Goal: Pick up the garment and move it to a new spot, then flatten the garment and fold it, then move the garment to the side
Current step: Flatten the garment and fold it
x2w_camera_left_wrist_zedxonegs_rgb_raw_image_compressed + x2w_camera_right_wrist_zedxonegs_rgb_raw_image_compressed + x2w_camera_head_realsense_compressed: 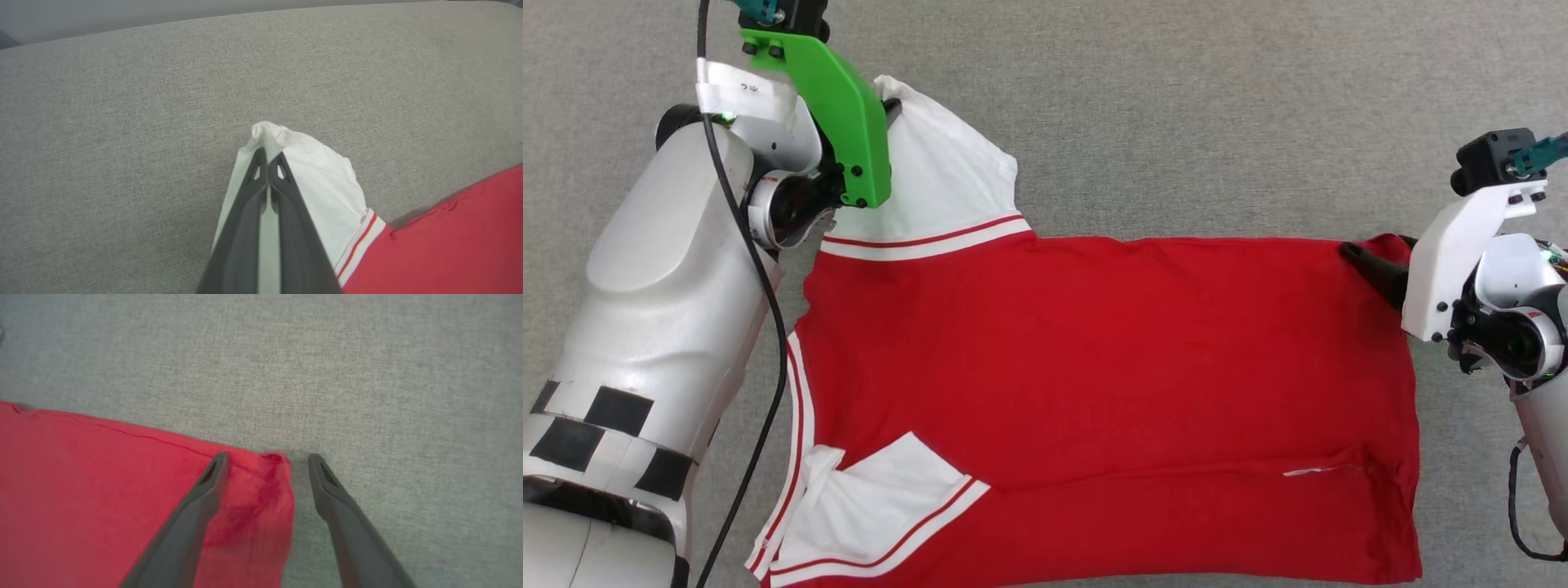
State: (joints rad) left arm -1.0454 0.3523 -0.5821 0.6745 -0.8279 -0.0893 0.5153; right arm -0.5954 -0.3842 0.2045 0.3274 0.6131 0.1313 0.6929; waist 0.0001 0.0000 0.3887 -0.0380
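The jersey (1111, 372) is to be folded, so my right gripper next needs to take hold of its red hem corner (1387, 247).
The garment (1094, 367), a red jersey with white striped sleeves, lies spread flat on a grey fabric surface. Its near sleeve (882, 498) is folded in over the body. My left gripper (893, 106) is at the tip of the far white sleeve (939, 180). In the left wrist view the left gripper (267, 157) is shut on that sleeve (322, 192), pinching a peak of white cloth. My right gripper (1368, 263) is at the garment's far right corner. In the right wrist view it (267, 456) stands open, its fingers straddling the wrinkled red corner (269, 486).
Grey fabric surface (1176, 98) extends beyond the garment on the far side and to the right. A black cable (768, 327) runs down along my left forearm. The surface's back edge (163, 24) shows in the left wrist view.
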